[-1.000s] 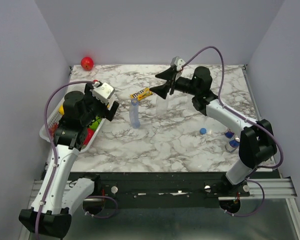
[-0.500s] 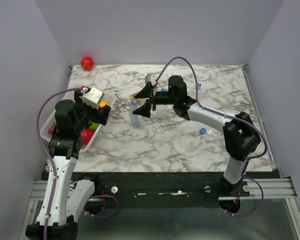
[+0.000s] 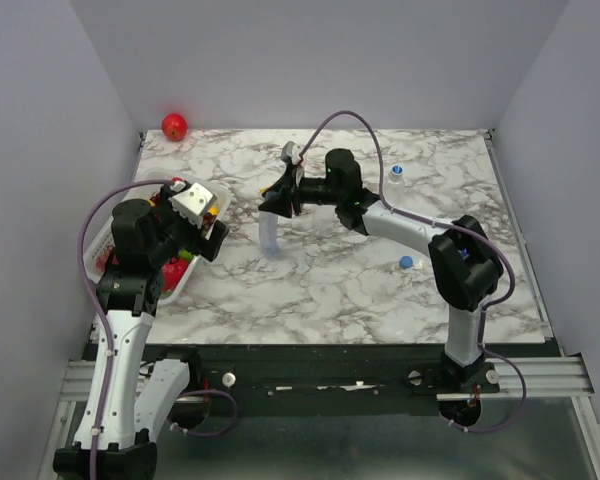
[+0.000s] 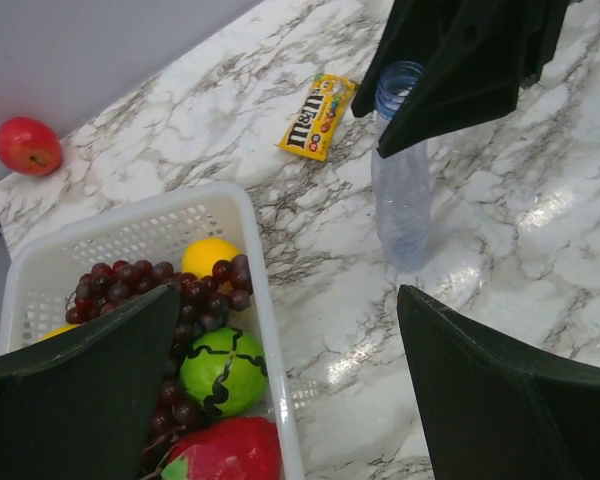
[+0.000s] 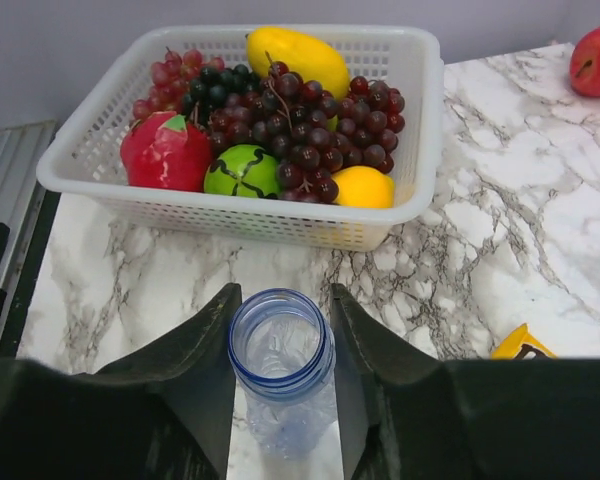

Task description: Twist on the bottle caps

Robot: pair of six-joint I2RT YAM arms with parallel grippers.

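Observation:
My left gripper grabs the slim blue-tinted bottle by its lower body (image 3: pixel 269 237) (image 4: pixel 403 212) next, which leaves the open neck free to screw on the cap.
A slim blue-tinted bottle (image 3: pixel 270 236) stands upright and uncapped on the marble table, left of centre. My right gripper (image 3: pixel 279 201) reaches in from the right at its top. In the right wrist view the two fingers press the open neck (image 5: pixel 280 345) from both sides, so the right gripper (image 5: pixel 283 296) is shut on it. One loose blue cap (image 3: pixel 407 263) lies on the table to the right. A small clear item with a blue top (image 3: pixel 395 172) stands at the back right. My left gripper (image 3: pixel 206 228) hangs open over the basket's edge (image 4: pixel 250 230), holding nothing.
A white basket (image 3: pixel 108 232) of fruit sits at the left edge, close to the bottle (image 4: pixel 402 195). A yellow candy packet (image 4: pixel 320 115) lies behind the bottle. A red apple (image 3: pixel 174 126) rests in the back left corner. Purple walls close in the table.
The right arm swung left from the back centre to the blue-tinted bottle, and its jaws closed around the neck. The left arm drew back slightly over the basket, still open.

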